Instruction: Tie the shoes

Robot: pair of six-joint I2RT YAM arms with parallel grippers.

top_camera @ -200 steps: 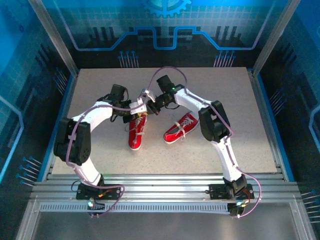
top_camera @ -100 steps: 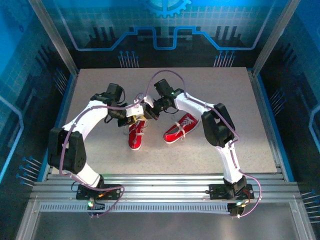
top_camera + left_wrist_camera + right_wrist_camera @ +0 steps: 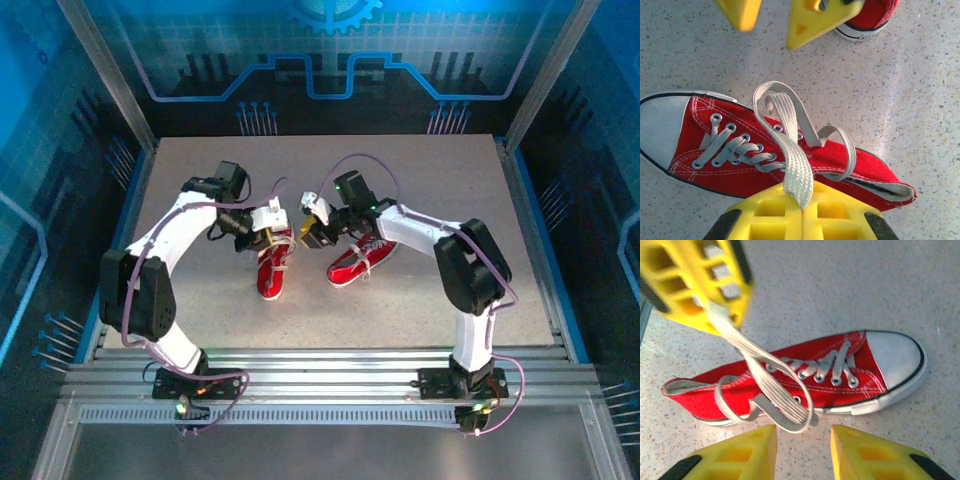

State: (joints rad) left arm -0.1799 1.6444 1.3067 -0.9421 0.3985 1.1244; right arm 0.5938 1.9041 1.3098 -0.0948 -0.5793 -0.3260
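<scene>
The white lace [image 3: 790, 150] should be grabbed next by its hanging loop [image 3: 772, 96] with my right gripper, which will pinch the parts of the loop together. Then my left gripper will be free to tie.
Two red shoes lie on the table: the left one [image 3: 270, 270] and the right one [image 3: 358, 260]. My left gripper [image 3: 802, 201] is shut on a white lace [image 3: 790, 150] of the left shoe [image 3: 870, 167] and holds it up over the shoe's opening. That lace [image 3: 775, 380] forms a loose loop above the shoe [image 3: 695, 397]. My right gripper [image 3: 803, 440] is open, and the loop hangs just beyond its gap without being held. In the top view the left gripper [image 3: 272, 222] and right gripper [image 3: 310, 232] hover close together by the left shoe's toe end.
The second shoe's heel [image 3: 871, 15] lies just past the right gripper's yellow fingers [image 3: 810, 22]. Metal frame posts and blue walls surround the speckled table [image 3: 440, 180]. A ribbed metal rail [image 3: 320, 365] runs along the near edge.
My right gripper has opened, let go of the lace and drawn back to the right. My left gripper stays shut on the lace and has shifted slightly left.
</scene>
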